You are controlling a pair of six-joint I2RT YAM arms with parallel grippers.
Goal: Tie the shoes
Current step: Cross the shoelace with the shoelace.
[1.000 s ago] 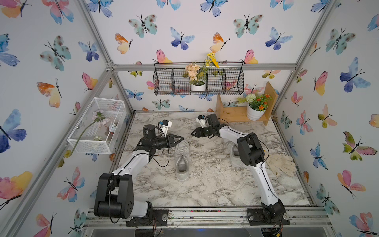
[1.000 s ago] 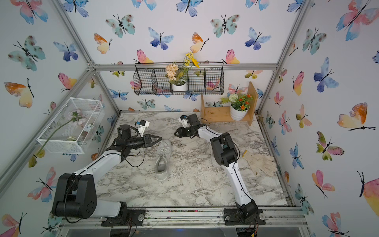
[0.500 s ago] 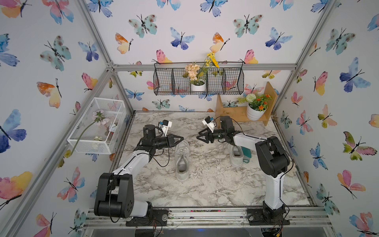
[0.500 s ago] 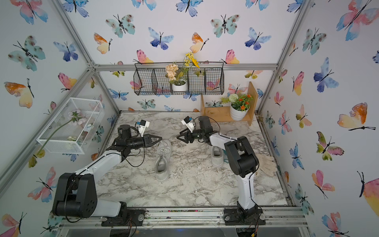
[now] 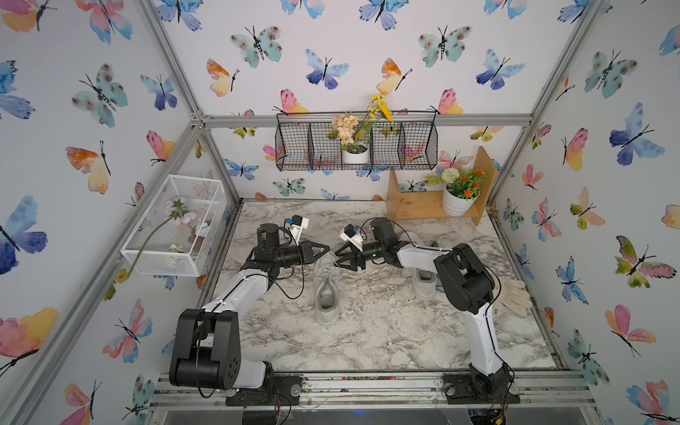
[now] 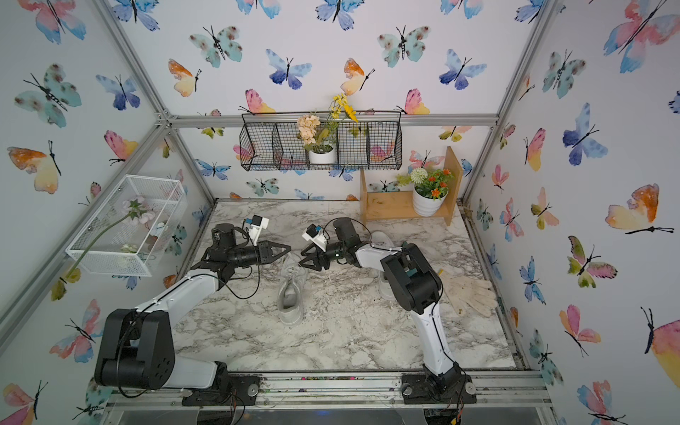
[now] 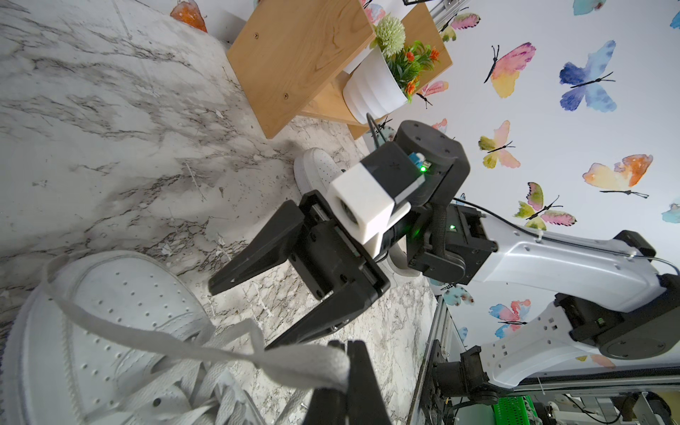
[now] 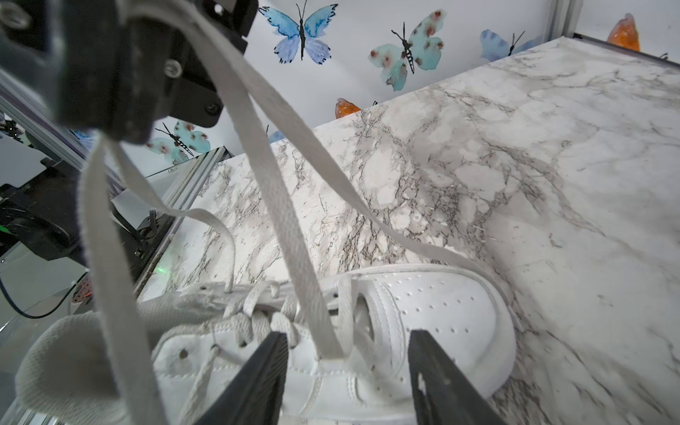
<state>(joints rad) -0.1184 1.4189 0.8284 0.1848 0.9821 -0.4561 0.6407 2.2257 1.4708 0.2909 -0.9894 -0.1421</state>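
My right gripper is to pinch the raised piece of lace low by the shoe's laced front (image 5: 326, 272) (image 8: 272, 311) next, to pull it out for tying.
One white shoe (image 5: 326, 290) lies mid-table with its toe toward the back wall; it also shows as shoe (image 6: 291, 294), shoe (image 7: 110, 305) and shoe (image 8: 423, 305). My left gripper (image 5: 324, 250) (image 7: 347, 368) is shut on a white lace (image 7: 305, 364), which is pulled up off the shoe. My right gripper (image 5: 339, 257) (image 8: 346, 371) faces it, open, hovering just over the shoe's laced front. A raised lace strand (image 8: 294, 235) runs between its fingers (image 8: 263, 371) without being pinched. The second shoe (image 5: 423, 283) stands to the right, largely hidden behind my right arm.
A cream glove (image 5: 515, 296) lies by the right wall. A wooden shelf (image 5: 415, 208) with a potted plant (image 5: 458, 200) stands at the back right. A white wire basket (image 5: 173, 228) hangs on the left wall, a black one (image 5: 294, 147) on the back wall.
My right gripper swung forward and down from behind the shoe to right in front of the left gripper, with its jaws slightly wider. The left arm stayed still, holding the lace.
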